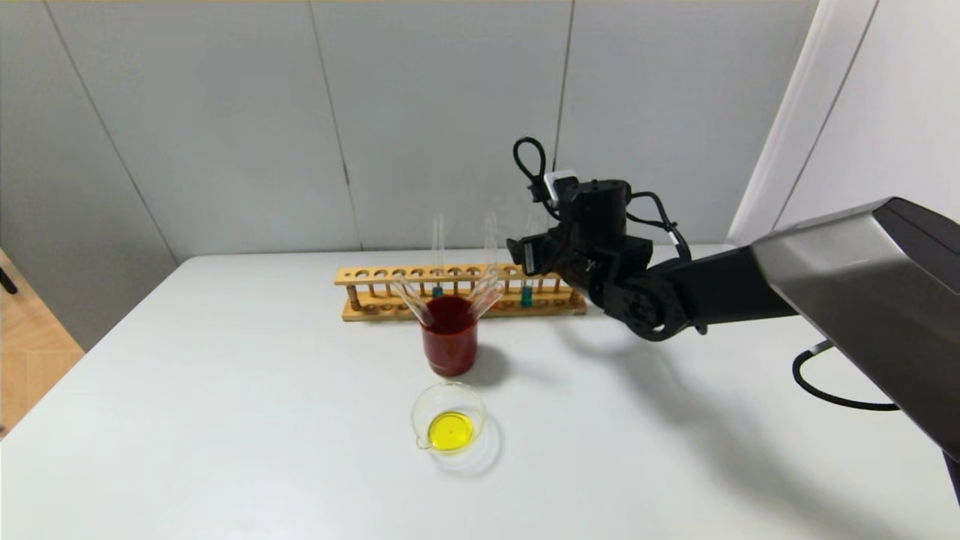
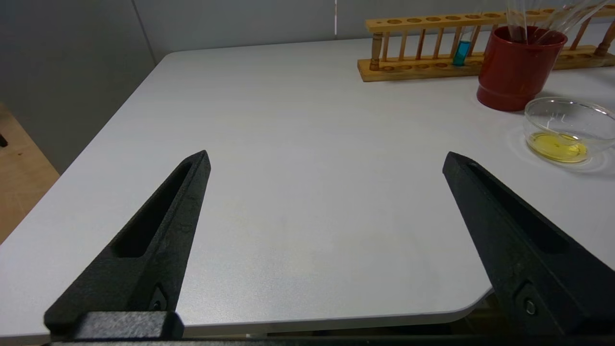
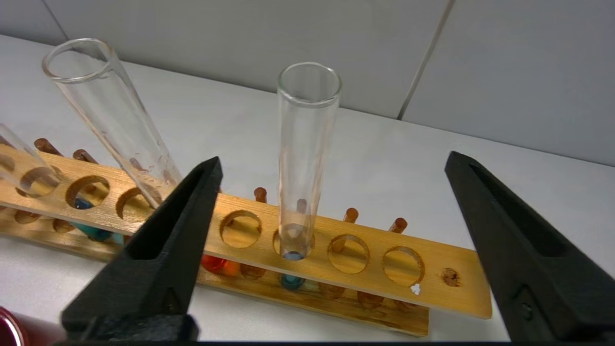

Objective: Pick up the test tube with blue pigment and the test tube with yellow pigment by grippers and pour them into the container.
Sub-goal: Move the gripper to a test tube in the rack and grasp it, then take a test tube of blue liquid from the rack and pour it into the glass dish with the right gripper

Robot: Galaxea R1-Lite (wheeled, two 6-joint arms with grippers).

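I should next grip the test tube with blue pigment by its exposed upper half (image 3: 305,153) with my right gripper, so I can pour it out. The rack's top bar (image 3: 323,241) surrounds the glass lower down.
The test tube with blue pigment (image 1: 526,296) stands upright near the right end of the wooden rack (image 1: 375,276). In the right wrist view its clear glass (image 3: 307,144) rises between my fingers, a little beyond the tips. My right gripper (image 1: 529,259) (image 3: 331,158) is open and empty, level with the tube's upper part. The container (image 1: 448,385) (image 2: 567,110) sits in front of the red cup and holds yellow liquid. No tube with yellow liquid shows. My left gripper (image 2: 326,154) is open and empty above the table's near left corner.
The dark-red cup (image 1: 450,345) (image 2: 514,72) holds several empty tubes leaning outward. A tube with a smaller blue portion (image 1: 437,291) (image 2: 462,52) stands further left in the rack (image 3: 432,283). Another tube (image 3: 110,115) stands just left of the teal one, with orange-red liquid (image 3: 216,264) below.
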